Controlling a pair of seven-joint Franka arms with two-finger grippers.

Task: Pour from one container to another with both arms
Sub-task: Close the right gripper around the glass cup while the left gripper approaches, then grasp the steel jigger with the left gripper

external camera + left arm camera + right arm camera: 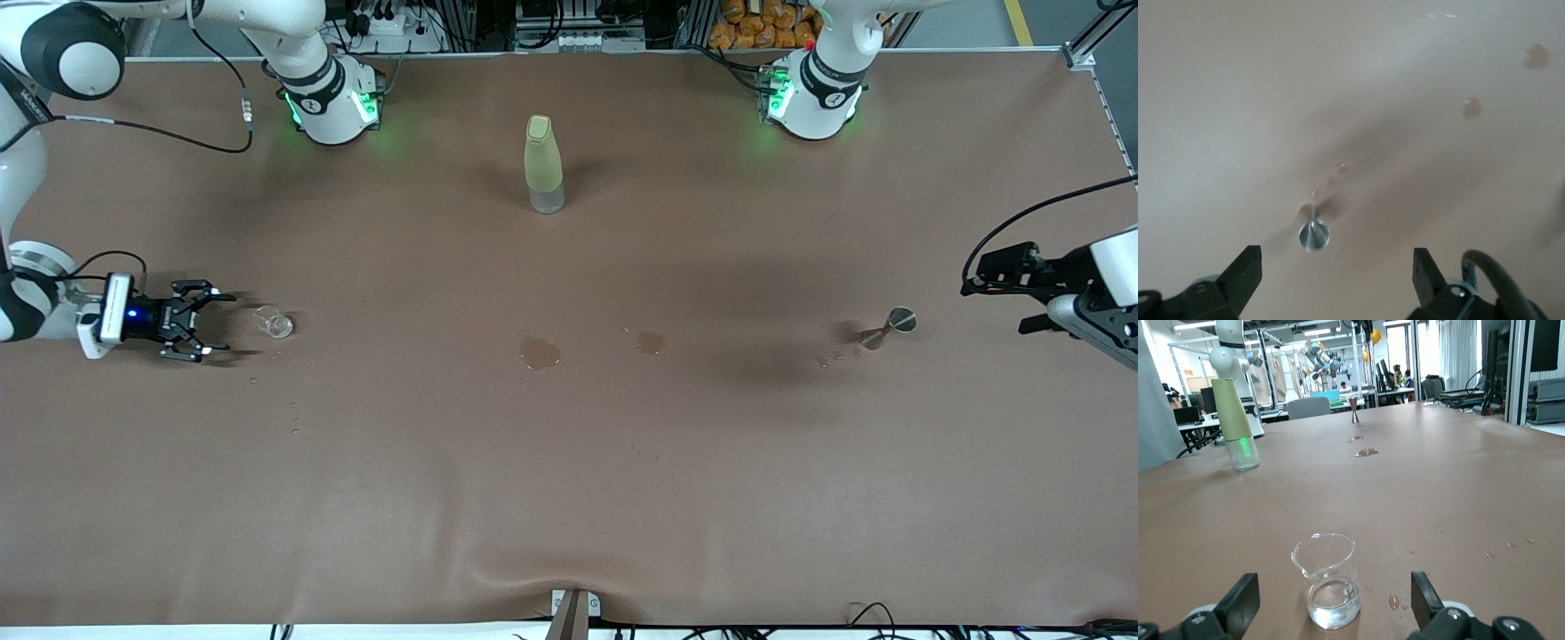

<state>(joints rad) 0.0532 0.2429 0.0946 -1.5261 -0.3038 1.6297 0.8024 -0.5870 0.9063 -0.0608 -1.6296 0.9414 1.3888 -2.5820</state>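
My right gripper grips the beaker by its glass side (273, 321) next, to pour the beaker's water into the silvery jigger (889, 329).
The small clear glass beaker (274, 322) stands upright on the brown table toward the right arm's end, with a little water in it (1330, 587). My right gripper (227, 324) lies low and level beside it, open (1333, 583); the beaker sits just ahead of the fingers, touching neither. The silvery jigger (889, 329) stands toward the left arm's end, its round mouth showing (1313, 235). My left gripper (996, 302) hovers open (1336, 257) over the table beside the jigger, holding nothing.
A tall yellow-green bottle (544, 164) stands mid-table, farther from the front camera than the beaker and jigger. Two wet patches (540, 353) (650, 342) lie between the beaker and the jigger, with small drops near each vessel. The tablecloth bulges at the near edge (569, 578).
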